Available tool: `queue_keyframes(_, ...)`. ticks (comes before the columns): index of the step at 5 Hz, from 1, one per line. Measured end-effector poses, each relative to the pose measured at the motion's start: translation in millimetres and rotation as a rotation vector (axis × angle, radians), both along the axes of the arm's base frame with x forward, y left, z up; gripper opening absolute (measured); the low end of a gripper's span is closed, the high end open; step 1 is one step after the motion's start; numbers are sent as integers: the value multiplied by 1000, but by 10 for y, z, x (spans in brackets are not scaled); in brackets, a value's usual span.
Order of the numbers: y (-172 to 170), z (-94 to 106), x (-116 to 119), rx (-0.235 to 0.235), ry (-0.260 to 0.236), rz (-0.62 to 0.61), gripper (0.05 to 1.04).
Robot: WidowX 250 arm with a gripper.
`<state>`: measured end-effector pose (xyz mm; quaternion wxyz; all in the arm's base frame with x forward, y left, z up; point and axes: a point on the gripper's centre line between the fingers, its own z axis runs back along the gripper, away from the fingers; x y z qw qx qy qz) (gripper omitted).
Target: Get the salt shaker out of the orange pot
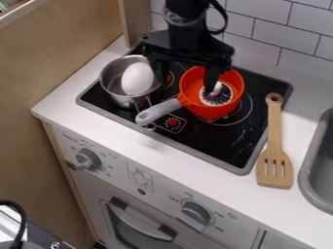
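Observation:
Next, my gripper takes hold of the shaker by its round ribbed body to get the salt shaker [218,97] out of the orange pot.
My gripper [185,78] hangs over the back of the stove with its fingers spread wide. One finger comes down by the right rim of the metal pot, and the other dips into the orange pot [191,89]. Inside that pot lies a round thing with dark and white ribs and a pale knob, which looks like an upside-down toy mushroom [218,97]. The finger's lower end is right at the knob; whether they touch, I cannot tell. The orange pot's grey handle points to the lower left.
A metal pot [112,80] holding a white egg [137,79] stands on the left of the black stove top [224,141]. A wooden spatula [274,146] lies along the stove's right edge, beside a grey sink [319,170]. A wooden wall borders the left, tiles the back.

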<state>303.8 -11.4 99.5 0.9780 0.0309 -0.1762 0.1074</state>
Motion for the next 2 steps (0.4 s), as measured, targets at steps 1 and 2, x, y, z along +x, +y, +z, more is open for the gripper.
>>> queue_keyframes(1,-43,-12,70,-17,-21,25,999)
queue_keyframes(2,-139,-31,225,-36,-45,63,999)
